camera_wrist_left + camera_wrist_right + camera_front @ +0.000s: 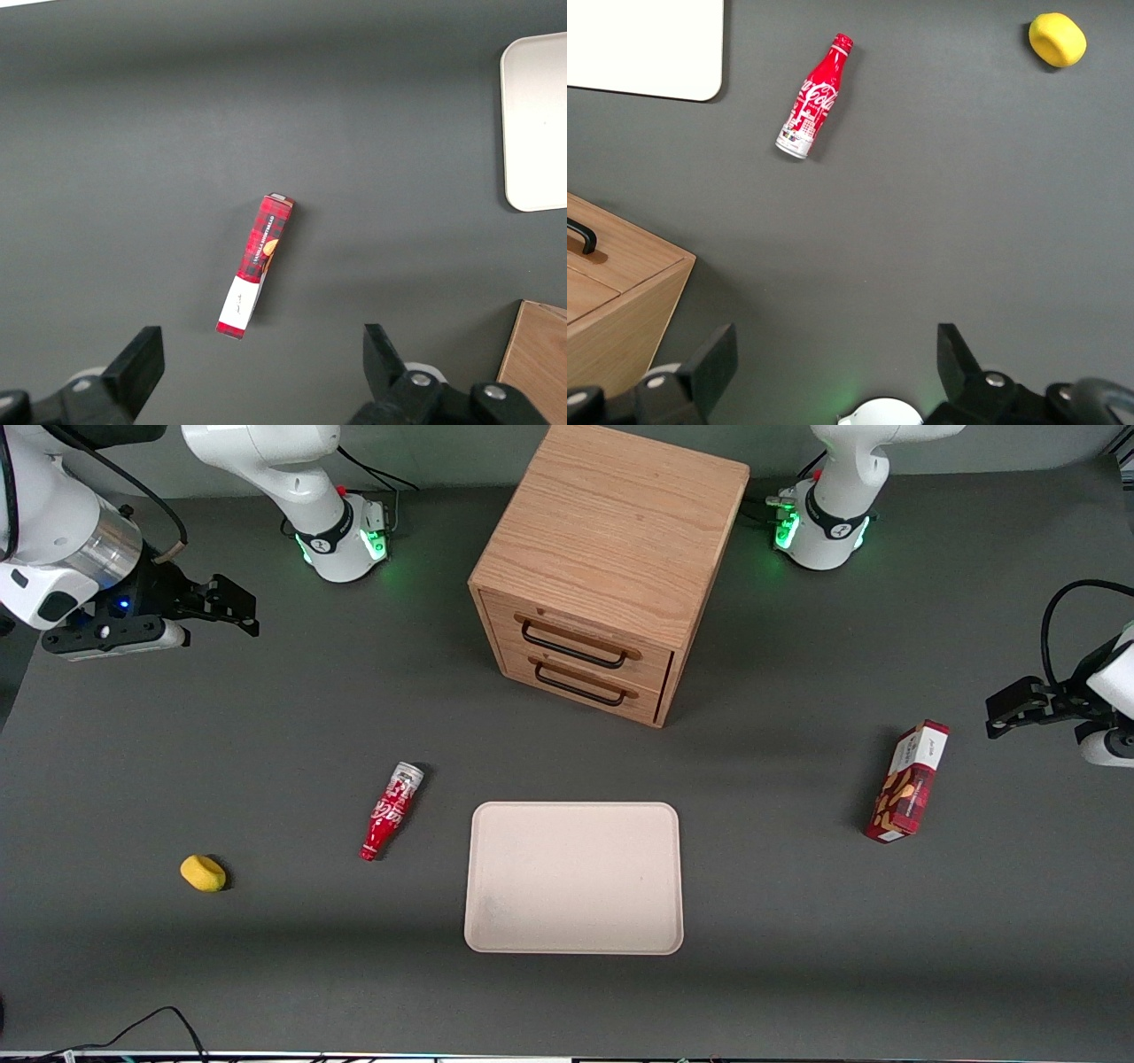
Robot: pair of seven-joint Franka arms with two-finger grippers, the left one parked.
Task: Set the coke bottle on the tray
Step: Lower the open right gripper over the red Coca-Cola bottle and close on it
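My right gripper next needs to pick up the bottle by its labeled body to place the coke bottle on the tray.
The coke bottle is small, slim and red with white script. It lies on its side on the dark table beside the tray, toward the working arm's end, cap end nearer the front camera. The tray is flat, beige and bare. My right gripper is open and empty. It hangs above the table at the working arm's end, farther from the front camera than the bottle and well apart from it. The right wrist view shows the gripper, the bottle and a corner of the tray.
A wooden two-drawer cabinet stands farther from the front camera than the tray, both drawers shut. A yellow lump lies toward the working arm's end. A red and white snack box lies toward the parked arm's end.
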